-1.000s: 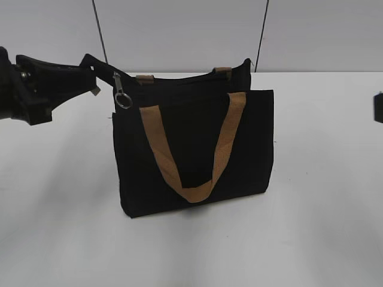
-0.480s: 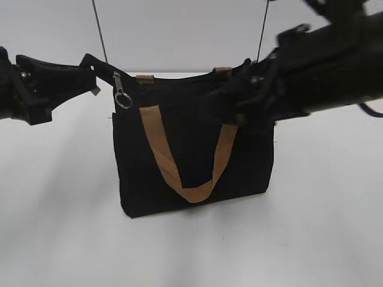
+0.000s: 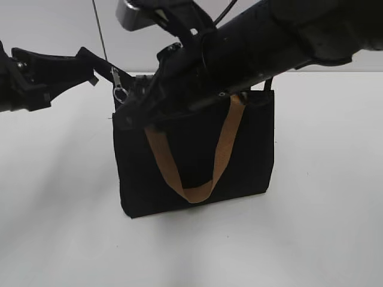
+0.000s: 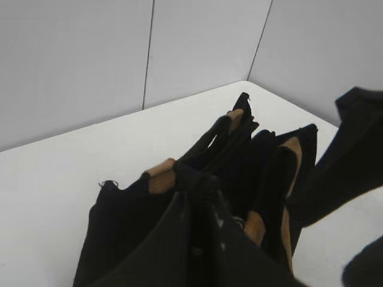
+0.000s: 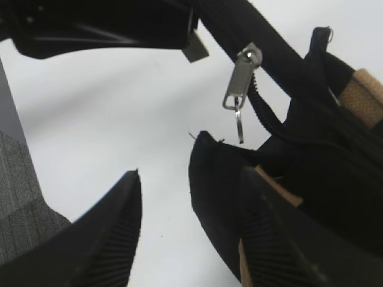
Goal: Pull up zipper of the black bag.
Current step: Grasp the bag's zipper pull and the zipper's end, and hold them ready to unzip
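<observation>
My right gripper grabs the silver slider by its dangling pull ring (image 5: 238,119) next, to pull the black bag's zipper (image 5: 266,113) closed.
The black bag (image 3: 254,149) stands upright on the white table with its tan handle hanging down the front. The zipper (image 3: 118,85), a silver slider with a dangling ring, sits at the bag's top left end. My left gripper (image 3: 88,67) is shut on the black fabric end of the zip track, just left of the slider; in the left wrist view the left gripper (image 4: 200,200) pinches that fabric of the bag (image 4: 114,233). My right gripper (image 3: 133,109) reaches across the bag's top. In the right wrist view the right gripper (image 5: 190,173) is open and empty, with the zipper (image 5: 241,81) above and beyond its tips and the bag (image 5: 335,179) to the right.
The white table (image 3: 60,209) surrounds the bag. A grey panelled wall (image 3: 54,30) stands behind. The right arm (image 3: 269,42) crosses over the bag's top from the upper right and hides the rear handle.
The right arm has swung in from the right edge, across the bag's top, to the zipper end at the left. The left gripper keeps its hold and place.
</observation>
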Robot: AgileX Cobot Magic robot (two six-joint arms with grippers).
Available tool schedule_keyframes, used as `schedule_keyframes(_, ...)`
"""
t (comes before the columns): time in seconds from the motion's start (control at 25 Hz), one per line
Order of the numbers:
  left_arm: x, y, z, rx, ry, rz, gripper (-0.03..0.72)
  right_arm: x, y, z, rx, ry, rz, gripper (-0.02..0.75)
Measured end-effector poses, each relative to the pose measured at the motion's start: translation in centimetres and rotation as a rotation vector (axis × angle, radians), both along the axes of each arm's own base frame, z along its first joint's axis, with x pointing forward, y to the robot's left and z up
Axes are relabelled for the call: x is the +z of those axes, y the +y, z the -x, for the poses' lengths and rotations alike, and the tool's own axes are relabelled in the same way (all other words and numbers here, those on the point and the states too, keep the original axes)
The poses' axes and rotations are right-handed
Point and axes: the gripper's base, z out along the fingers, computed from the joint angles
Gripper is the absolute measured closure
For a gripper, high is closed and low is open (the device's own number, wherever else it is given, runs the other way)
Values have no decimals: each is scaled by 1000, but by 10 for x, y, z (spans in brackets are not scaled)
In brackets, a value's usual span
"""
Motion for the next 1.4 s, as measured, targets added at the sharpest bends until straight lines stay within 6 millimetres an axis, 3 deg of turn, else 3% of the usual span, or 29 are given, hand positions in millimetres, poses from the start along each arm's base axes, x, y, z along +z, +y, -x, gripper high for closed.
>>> schedule_keyframes(0.28,3,-2,1,-20,-11,33,667,-18,7,-13,-18,-25,34,337)
schedule_keyframes(0.72,4,-2,2,-28,-14,41,666,-10,9,-21,-48,-78,13,337)
schedule_keyframes(0.8,4,-2,2,-28,-14,41,666,-10,9,-21,-48,-78,13,360)
schedule_keyframes(1.04,4,-2,2,-28,-14,41,666,-10,10,-19,-39,-56,13,526)
schedule_keyframes(1.4,4,-2,2,-28,-14,41,666,-10,10,-20,-76,-32,-12,554)
